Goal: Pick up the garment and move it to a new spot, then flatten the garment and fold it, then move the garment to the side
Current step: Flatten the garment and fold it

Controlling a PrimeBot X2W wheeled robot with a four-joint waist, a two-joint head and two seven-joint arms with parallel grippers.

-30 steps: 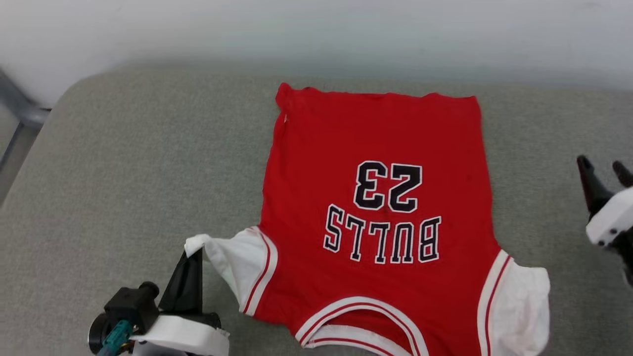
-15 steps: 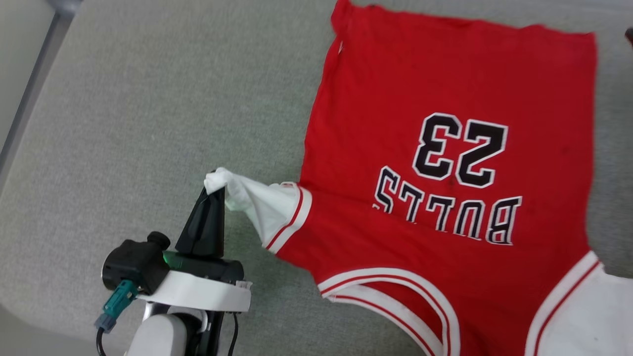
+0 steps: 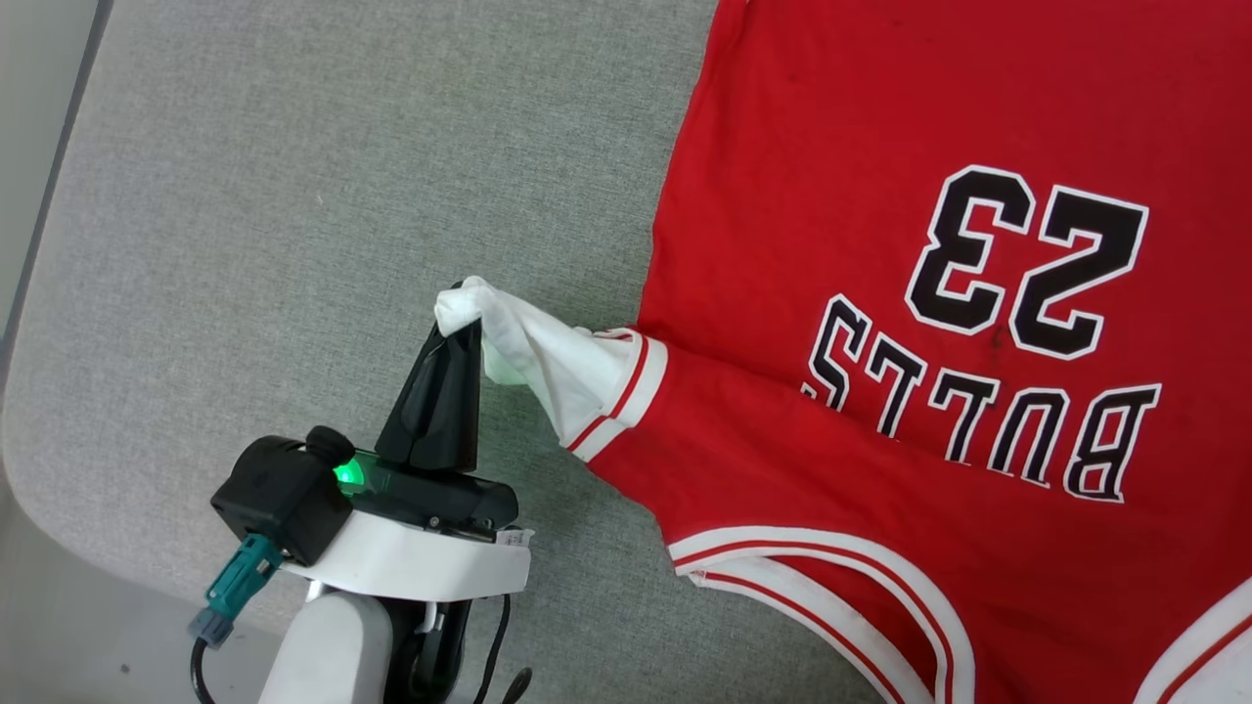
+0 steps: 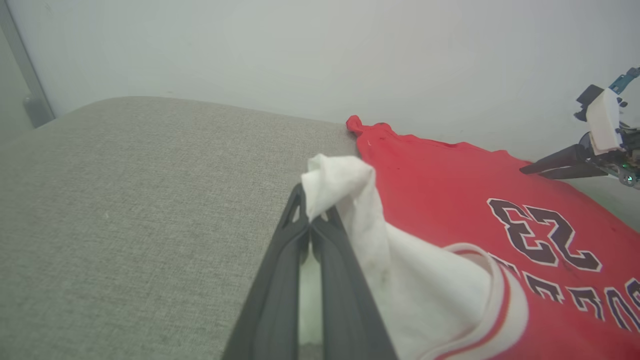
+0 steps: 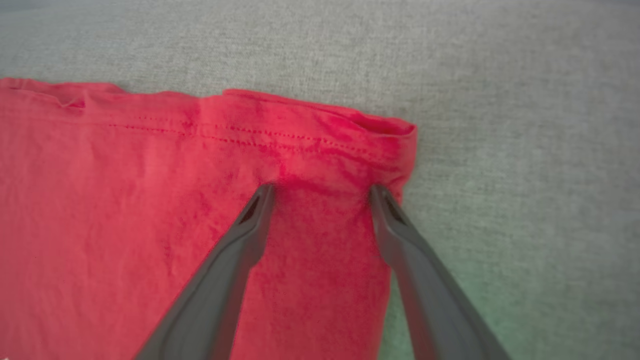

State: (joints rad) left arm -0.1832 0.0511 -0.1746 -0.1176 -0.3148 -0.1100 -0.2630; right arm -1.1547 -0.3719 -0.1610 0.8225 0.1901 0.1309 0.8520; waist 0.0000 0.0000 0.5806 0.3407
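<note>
The red body of the garment lies flat on the cushion. Next, my right gripper therefore pinches the garment by its raised hem corner [image 5: 391, 147].
The garment [image 3: 831, 176] lies spread on the grey cushion, a red jersey with black white-outlined "23" and lettering facing up. My left gripper [image 3: 460, 315] is shut on the tip of its white left sleeve [image 3: 548, 362], which is raised and stretched into a point away from the body. The left wrist view has the left gripper [image 4: 309, 215] pinching that sleeve [image 4: 350, 200]. My right gripper [image 5: 321, 192] is open, its fingertips resting on the red hem corner [image 5: 350, 140] of the garment [image 5: 125, 210]. The right gripper [image 4: 525, 171] also appears at the far hem.
The grey fabric cushion [image 3: 274, 196] has a rounded edge at the left and near side, with floor [image 3: 29, 147] beyond it. A pale wall [image 4: 300, 50] rises behind the cushion. A metal frame post [image 4: 25, 85] stands at the far left.
The head camera has swung down and left. My left gripper has moved the raised sleeve tip toward the far side, still holding it in a point. The right gripper has left the head view.
</note>
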